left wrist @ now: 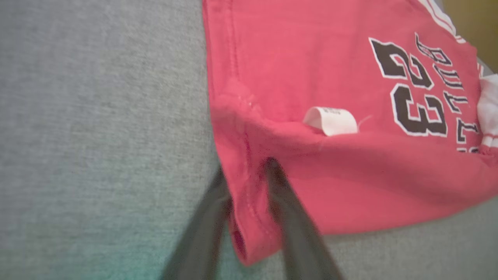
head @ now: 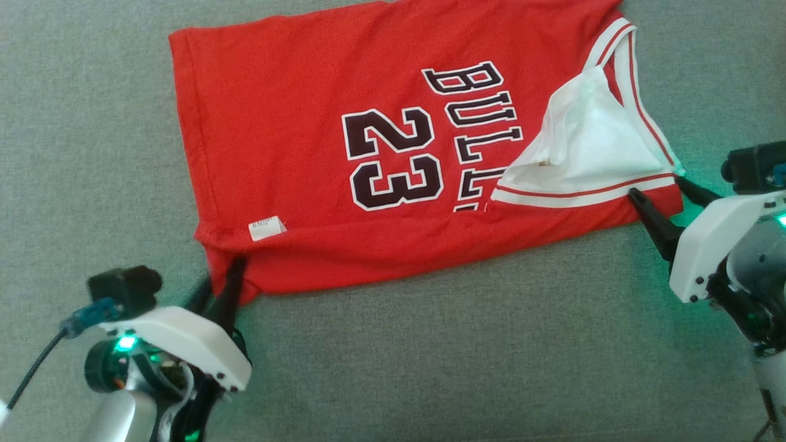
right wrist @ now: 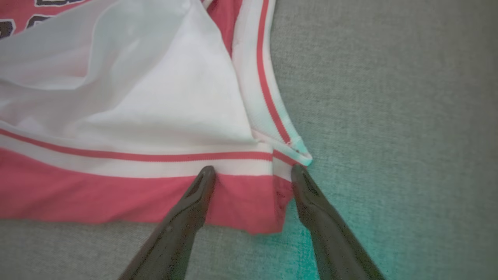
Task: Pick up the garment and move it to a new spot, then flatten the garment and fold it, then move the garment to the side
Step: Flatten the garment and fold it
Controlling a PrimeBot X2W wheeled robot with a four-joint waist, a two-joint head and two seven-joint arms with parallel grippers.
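Observation:
The red jersey (head: 295,132) should next be grabbed by its corner where the striped trim ends, so my right gripper can fold it neatly.
The garment (head: 295,123) is a red jersey with "BULLS 23" in black and white trim, lying spread on a grey surface. Its neck end is turned back, showing white lining (head: 589,141). My left gripper (head: 221,273) is at the near-left hem corner. In the left wrist view its fingers (left wrist: 280,194) have closed in on that corner (left wrist: 249,202), red cloth pinched between them. My right gripper (head: 656,186) stands open at the near-right corner. In the right wrist view the gripper (right wrist: 252,171) straddles the red band (right wrist: 241,194) below the white trim, tips resting on the cloth.
A grey cloth surface (head: 430,356) runs all around the jersey. A white label (head: 267,229) sticks up near the left corner and shows as a label (left wrist: 330,120) just beyond my left fingers. A yellowish strip (left wrist: 474,19) lies past the far edge.

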